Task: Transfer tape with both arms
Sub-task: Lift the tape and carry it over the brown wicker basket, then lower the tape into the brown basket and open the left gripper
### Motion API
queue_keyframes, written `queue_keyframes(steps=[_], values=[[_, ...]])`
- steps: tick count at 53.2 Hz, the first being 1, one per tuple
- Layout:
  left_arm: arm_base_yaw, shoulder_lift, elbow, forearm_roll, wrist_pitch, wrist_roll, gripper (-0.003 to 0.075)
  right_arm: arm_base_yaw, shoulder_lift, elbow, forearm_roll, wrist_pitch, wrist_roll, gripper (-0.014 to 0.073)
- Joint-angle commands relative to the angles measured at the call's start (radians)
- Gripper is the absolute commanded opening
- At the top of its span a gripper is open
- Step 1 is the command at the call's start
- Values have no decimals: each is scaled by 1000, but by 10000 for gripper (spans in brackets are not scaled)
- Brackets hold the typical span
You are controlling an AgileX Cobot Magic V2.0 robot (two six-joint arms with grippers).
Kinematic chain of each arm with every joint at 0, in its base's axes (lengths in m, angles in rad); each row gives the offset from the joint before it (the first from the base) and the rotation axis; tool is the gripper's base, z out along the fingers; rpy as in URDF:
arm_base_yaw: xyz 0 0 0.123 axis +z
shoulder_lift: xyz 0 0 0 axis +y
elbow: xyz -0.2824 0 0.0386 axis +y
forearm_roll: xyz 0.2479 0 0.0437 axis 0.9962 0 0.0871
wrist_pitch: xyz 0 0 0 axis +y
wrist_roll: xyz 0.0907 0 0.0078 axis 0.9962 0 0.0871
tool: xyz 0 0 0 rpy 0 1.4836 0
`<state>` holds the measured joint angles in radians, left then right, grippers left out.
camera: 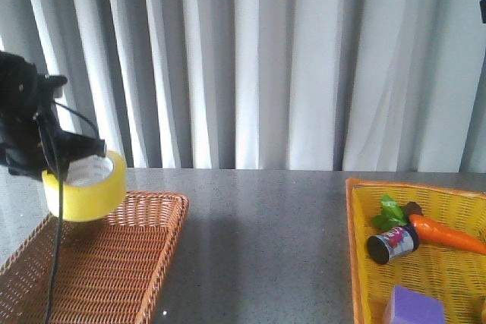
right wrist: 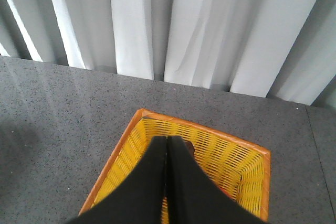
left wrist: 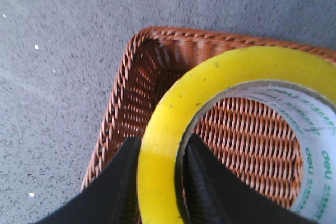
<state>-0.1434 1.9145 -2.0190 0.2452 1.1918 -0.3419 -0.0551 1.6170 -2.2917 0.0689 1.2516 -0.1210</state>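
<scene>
The yellow tape's lower edge is above the bottom of the brown basket. I should lower the tape farther in before I open my left gripper.
The yellow tape roll (camera: 85,186) hangs in the air above the far left corner of the brown wicker basket (camera: 144,252). My left gripper (camera: 76,158) is shut on its wall, one finger inside the white core and one outside. In the left wrist view the tape (left wrist: 210,85) fills the frame between my fingers (left wrist: 118,182), over the brown basket (left wrist: 131,77). My right gripper (right wrist: 167,145) is shut and empty, held high over the yellow basket (right wrist: 231,145). The right arm is out of the front view.
The yellow basket (camera: 448,263) at the right holds a toy carrot (camera: 444,233), a small dark can (camera: 393,244) and a purple block (camera: 414,307). Grey tabletop (camera: 266,233) lies between the two baskets. White curtains (camera: 266,58) hang behind.
</scene>
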Motion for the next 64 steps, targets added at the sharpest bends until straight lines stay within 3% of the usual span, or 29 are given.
queue_keyframes(steps=[1,20,47,55,64], values=[[5,-59,76,-38,-141,31,43,-3,-35,-23,-2,-66,-11,-8],[5,-53,297,-16,-331,38,64,-3,-35,-23,-2,-66,-11,-8],[5,36,317,-28,-278,40,200,-3,-35,-23,-2,-66,-11,-8],[5,36,317,-29,-279,40,298,-3,-35,-23,-2,-66,-11,-8],[5,40,317,-29,-272,40,506,-3,-35,-23,-2,-66,-11,-8]])
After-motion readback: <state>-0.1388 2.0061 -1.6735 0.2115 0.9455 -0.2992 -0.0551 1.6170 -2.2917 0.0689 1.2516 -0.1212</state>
